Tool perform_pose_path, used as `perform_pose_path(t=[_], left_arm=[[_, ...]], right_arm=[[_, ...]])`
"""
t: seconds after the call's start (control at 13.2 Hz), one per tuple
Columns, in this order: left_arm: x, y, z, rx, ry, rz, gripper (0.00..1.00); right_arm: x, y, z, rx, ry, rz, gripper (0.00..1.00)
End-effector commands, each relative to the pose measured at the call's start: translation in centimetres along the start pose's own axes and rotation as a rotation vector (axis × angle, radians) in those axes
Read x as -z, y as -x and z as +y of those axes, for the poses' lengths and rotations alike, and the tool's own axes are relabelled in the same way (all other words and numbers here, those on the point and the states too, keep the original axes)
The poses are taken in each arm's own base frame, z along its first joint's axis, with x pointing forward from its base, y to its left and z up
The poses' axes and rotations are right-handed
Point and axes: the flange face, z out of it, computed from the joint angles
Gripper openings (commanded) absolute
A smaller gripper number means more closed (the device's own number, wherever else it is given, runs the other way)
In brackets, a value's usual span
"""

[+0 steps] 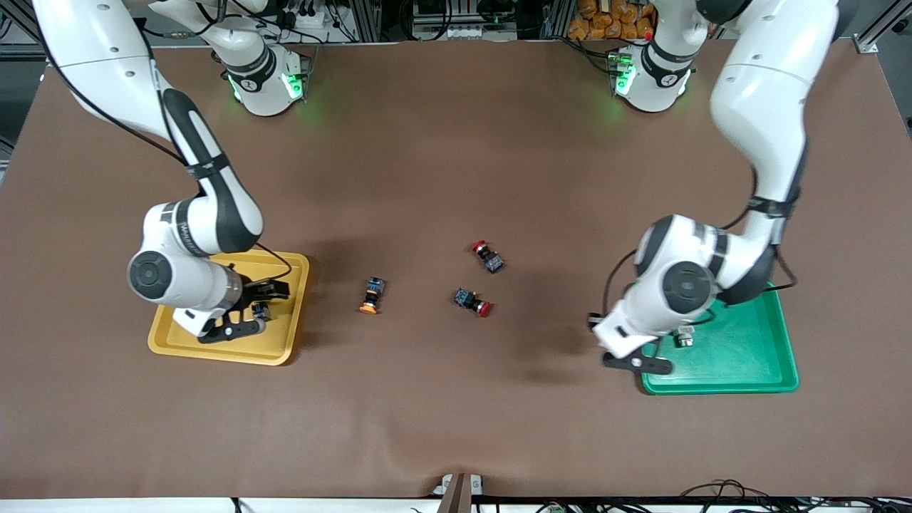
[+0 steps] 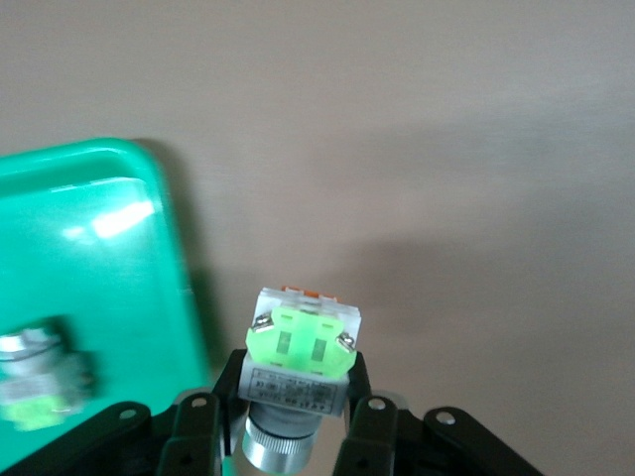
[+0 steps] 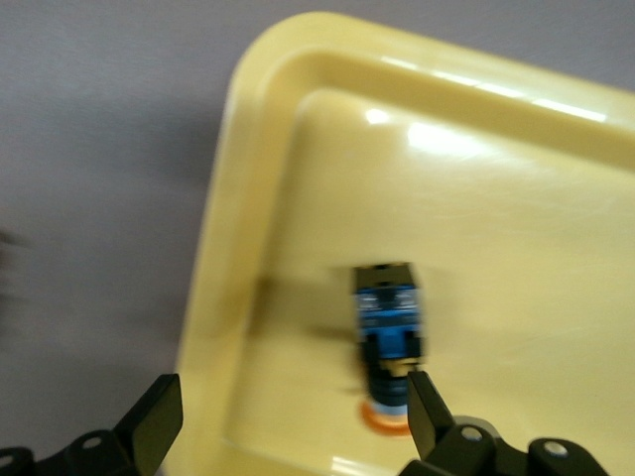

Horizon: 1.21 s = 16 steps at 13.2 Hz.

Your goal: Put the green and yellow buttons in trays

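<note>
The yellow button on the tabletop should go in the yellow tray, so my right gripper will grab it next by its black-blue switch body (image 1: 374, 288).
My left gripper (image 2: 298, 416) is shut on a pale green button (image 2: 301, 349) with a silver body. It holds the button over the bare table, just beside the green tray (image 2: 99, 228). A second green button (image 2: 40, 382) lies in that tray and also shows in the front view (image 1: 685, 338). My left gripper (image 1: 636, 362) hangs at the green tray's (image 1: 748, 356) rim. My right gripper (image 3: 288, 421) is open over the yellow tray (image 3: 496, 178). An orange-yellow button (image 3: 389, 342) lies in that tray by one finger. Another yellow button (image 1: 371, 295) lies on the table.
Two red-capped black-blue switches (image 1: 488, 256) (image 1: 472, 301) lie on the brown table mat between the trays. The yellow tray (image 1: 278, 342) sits toward the right arm's end, the green tray toward the left arm's end.
</note>
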Motion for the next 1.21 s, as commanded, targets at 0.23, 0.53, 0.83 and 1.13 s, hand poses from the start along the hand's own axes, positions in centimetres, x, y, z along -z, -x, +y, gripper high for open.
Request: perform_pose_path(t=[0.23,0.53,0.83,1.13], left_arm=[[-0.9,1.3,-13.2,-0.12,0.013,-0.036,0.0],[-2.7,2.4,-19.7,-0.193,0.028,-0.057,0.0],[-5.7,2.9,-21.1,-0.217,0.03,-0.075,0.0],[-6.4,2.9,-23.0,-0.276,0.017,-0.045,0.06]], right_arm=[[-1.2,0.6,-10.6,-0.151,-0.043,0.02,1.0],[-2.6,1.7,-16.6,-0.237,-0.056,0.032,1.0],[-4.5,2.3,-20.2,-0.296,-0.061,0.05,1.0],[-5.5,2.4,-21.0,-0.296,-0.063,0.061,1.0]])
